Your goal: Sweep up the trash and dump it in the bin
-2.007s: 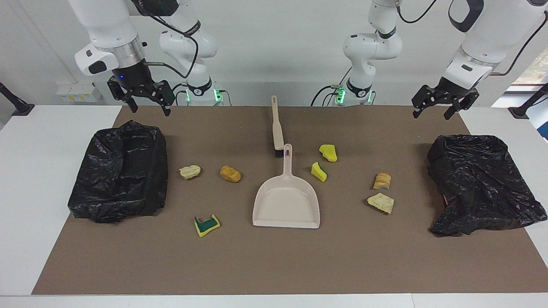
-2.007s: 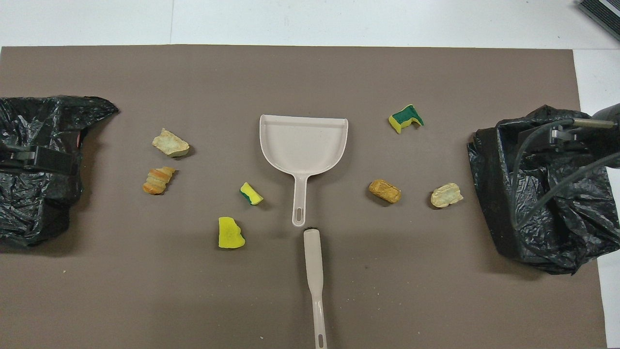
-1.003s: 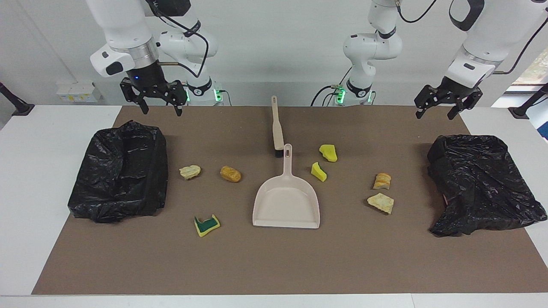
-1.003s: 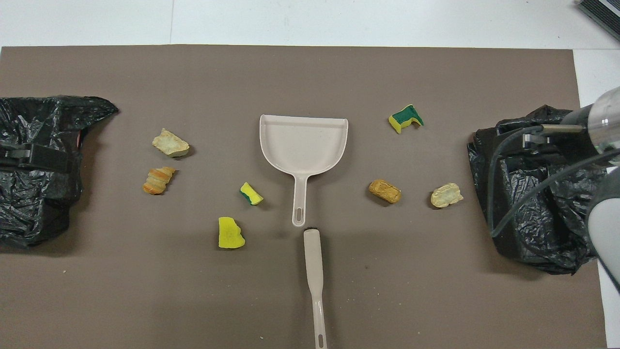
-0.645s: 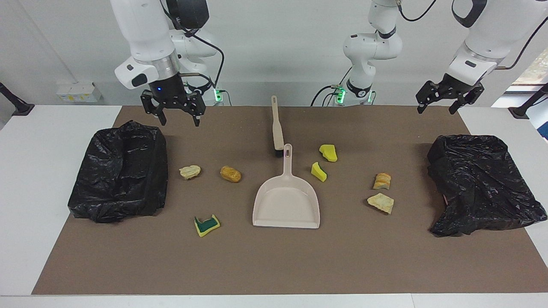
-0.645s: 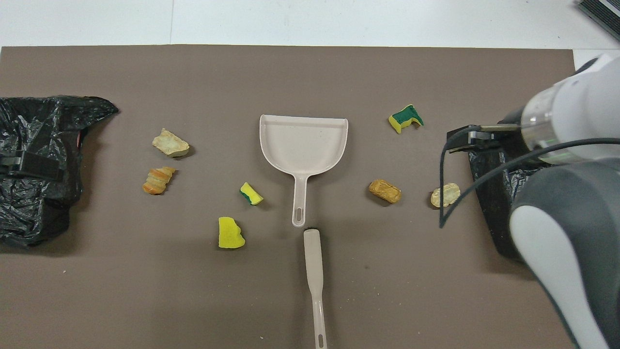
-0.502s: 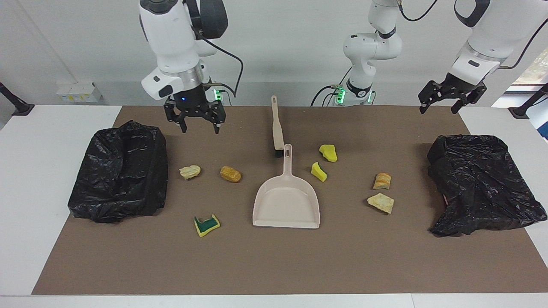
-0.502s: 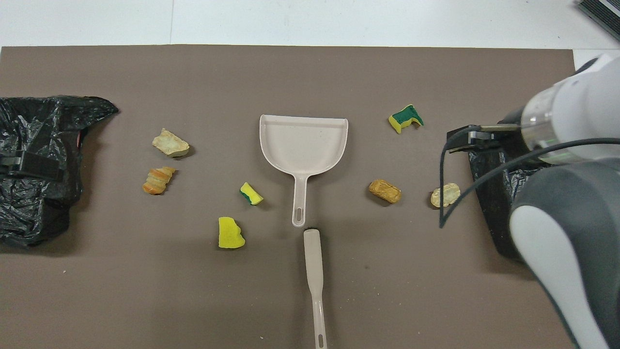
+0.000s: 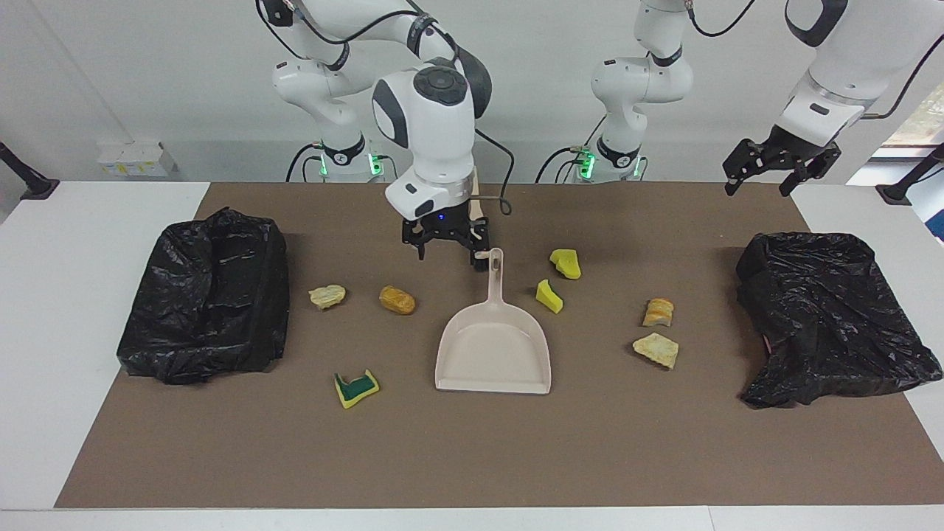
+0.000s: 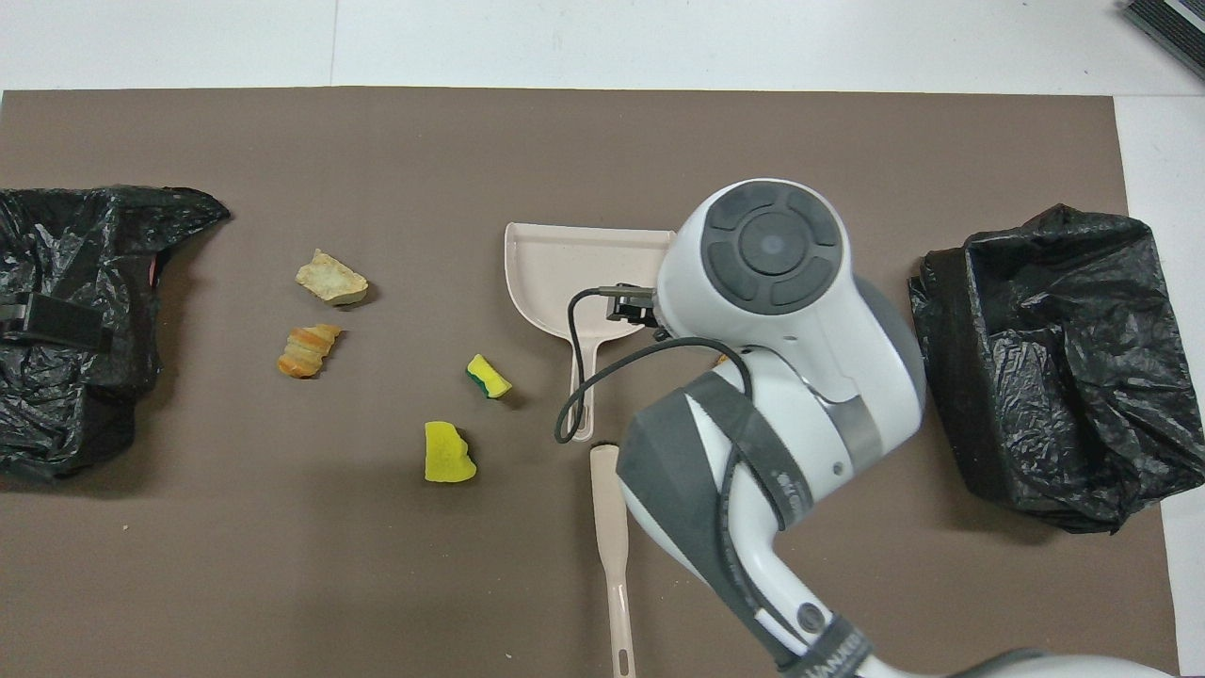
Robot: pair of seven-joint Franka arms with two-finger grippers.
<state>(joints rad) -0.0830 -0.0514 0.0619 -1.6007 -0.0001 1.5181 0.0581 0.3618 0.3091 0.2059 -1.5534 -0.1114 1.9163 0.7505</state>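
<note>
The dustpan's broad tray is wider than the robot's fingers can open, so the right gripper should grab the dustpan by its narrow handle (image 10: 584,390) next.
Several scraps of trash lie on the brown mat around the beige dustpan (image 9: 493,346): a pale lump (image 9: 327,296), an orange-brown lump (image 9: 397,299), a yellow-and-green sponge piece (image 9: 356,388), two yellow sponge chunks (image 9: 566,263) (image 9: 549,296) and two bread-like lumps (image 9: 658,312) (image 9: 656,349). The beige brush (image 10: 612,537) lies end to end with the dustpan's handle, nearer the robots. My right gripper (image 9: 448,251) hangs open and empty high above the dustpan, near where the handle meets the pan. My left gripper (image 9: 757,186) waits open in the air over the black-bagged bin at its own end.
Two bins lined with black bags stand at the mat's ends, one (image 9: 210,295) toward the right arm, one (image 9: 826,317) toward the left arm. In the overhead view the right arm (image 10: 772,377) covers part of the dustpan (image 10: 555,273) and the scraps beside it.
The right arm has swung from over the bin at its end to the middle of the mat and come lower. The left gripper has barely shifted. Nothing on the mat has moved.
</note>
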